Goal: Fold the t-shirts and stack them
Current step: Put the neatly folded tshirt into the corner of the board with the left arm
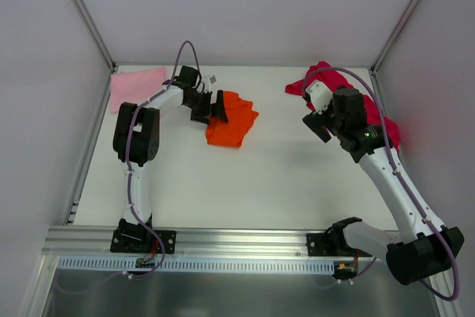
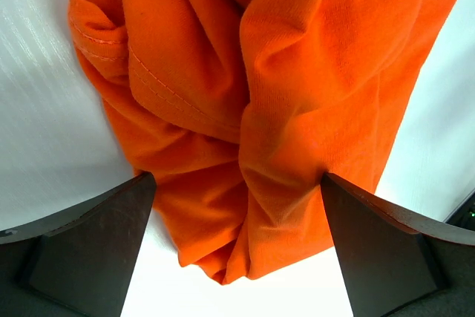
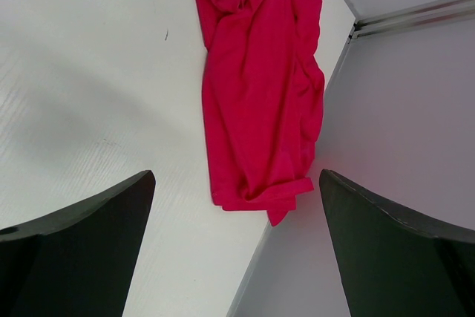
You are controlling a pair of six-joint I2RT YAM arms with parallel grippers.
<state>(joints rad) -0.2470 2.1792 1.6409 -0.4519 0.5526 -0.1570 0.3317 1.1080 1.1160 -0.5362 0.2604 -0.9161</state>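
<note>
Next, my left gripper grabs the orange t-shirt across its bunched edge [image 1: 213, 118], leaving the rest free for stacking on the light pink t-shirt [image 1: 138, 85].
The bright orange t-shirt [image 1: 233, 122] lies crumpled in a heap at the middle back of the table. My left gripper [image 1: 211, 110] is at its left edge, open. In the left wrist view the orange t-shirt [image 2: 282, 94] bunches between the wide-apart fingers [image 2: 82, 243], and the right finger touches the cloth. The magenta t-shirt [image 1: 318, 77] lies rumpled along the right wall; in the right wrist view it [image 3: 260, 94] lies beyond the fingertips. My right gripper [image 1: 320, 124] hovers above it, open and empty. The light pink t-shirt [image 1: 138, 85] lies flat at the back left corner.
The white table [image 1: 245, 183] is enclosed by white walls with metal corner posts [image 1: 85, 16]. The right wall [image 3: 386, 183] stands close beside my right gripper. An aluminium rail [image 1: 237, 239] runs along the near edge by the arm bases.
</note>
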